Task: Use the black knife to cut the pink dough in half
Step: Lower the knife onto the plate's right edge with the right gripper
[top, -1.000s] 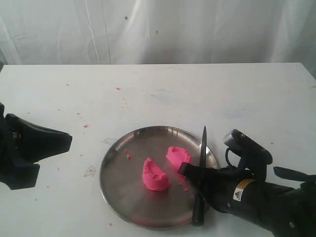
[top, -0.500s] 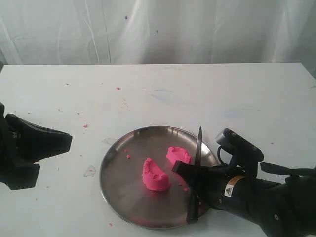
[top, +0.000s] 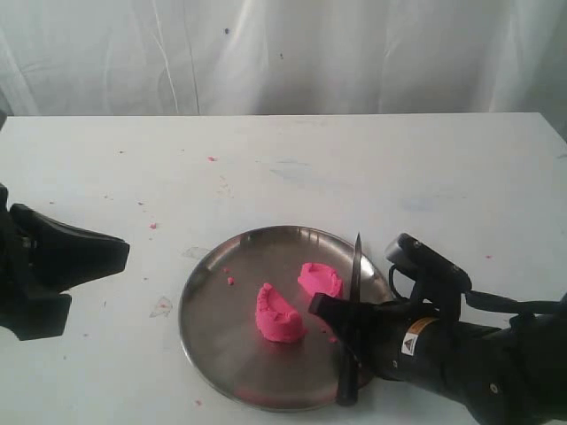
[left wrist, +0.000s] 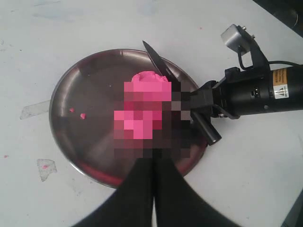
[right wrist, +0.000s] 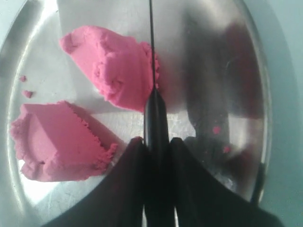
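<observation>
My right gripper can release the black knife (top: 355, 274) now: it hangs low inside the steel plate's rim beside the pink dough and would lie there.
The pink dough lies in two pieces on the steel plate (top: 221, 301): a larger half (top: 280, 314) and a smaller half (top: 320, 279), a narrow gap apart. My right gripper (top: 332, 308) is shut on the black knife (top: 355, 274). Its handle sits between the fingers (right wrist: 135, 161) and its blade (right wrist: 151, 47) points to the plate's far rim, edge close against the smaller half (right wrist: 113, 66). The larger half (right wrist: 52, 142) lies beside the fingers. My left gripper (top: 122, 251) hangs shut and empty off the plate's left, well apart from the dough.
Tiny pink crumbs (top: 230, 280) dot the plate and the white table. A scrap of clear tape (top: 161, 307) lies left of the plate. A white curtain (top: 283, 53) closes the back. The right arm's body (left wrist: 255, 90) stretches over the table's near right.
My right gripper has shifted the knife slightly left, nearer the smaller dough half, and the blade stands a bit straighter. The dough pieces and the left arm have not moved.
</observation>
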`<action>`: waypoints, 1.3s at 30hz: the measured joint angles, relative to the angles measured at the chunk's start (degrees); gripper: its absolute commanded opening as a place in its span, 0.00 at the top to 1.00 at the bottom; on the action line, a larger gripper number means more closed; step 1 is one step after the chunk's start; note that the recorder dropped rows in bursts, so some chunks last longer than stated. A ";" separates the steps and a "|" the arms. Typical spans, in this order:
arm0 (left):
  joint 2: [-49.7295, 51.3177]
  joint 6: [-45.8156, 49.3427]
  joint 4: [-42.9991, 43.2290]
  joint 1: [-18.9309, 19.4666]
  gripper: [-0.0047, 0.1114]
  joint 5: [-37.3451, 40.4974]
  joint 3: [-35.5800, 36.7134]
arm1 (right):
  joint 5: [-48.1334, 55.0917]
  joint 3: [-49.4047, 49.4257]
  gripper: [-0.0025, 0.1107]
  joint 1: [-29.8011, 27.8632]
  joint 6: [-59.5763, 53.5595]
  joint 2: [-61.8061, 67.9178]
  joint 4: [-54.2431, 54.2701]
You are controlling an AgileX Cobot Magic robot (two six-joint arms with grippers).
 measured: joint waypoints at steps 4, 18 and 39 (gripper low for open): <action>0.00 0.00 0.00 0.00 0.96 0.00 0.00 | 0.77 0.00 0.82 0.00 0.00 0.00 0.00; 0.00 0.00 0.00 0.00 0.96 0.00 0.00 | 1.89 0.00 0.80 0.00 -0.10 0.00 0.00; 0.00 0.00 0.00 0.00 0.96 0.00 0.00 | 4.97 0.00 0.63 0.00 -15.36 -2.29 -0.37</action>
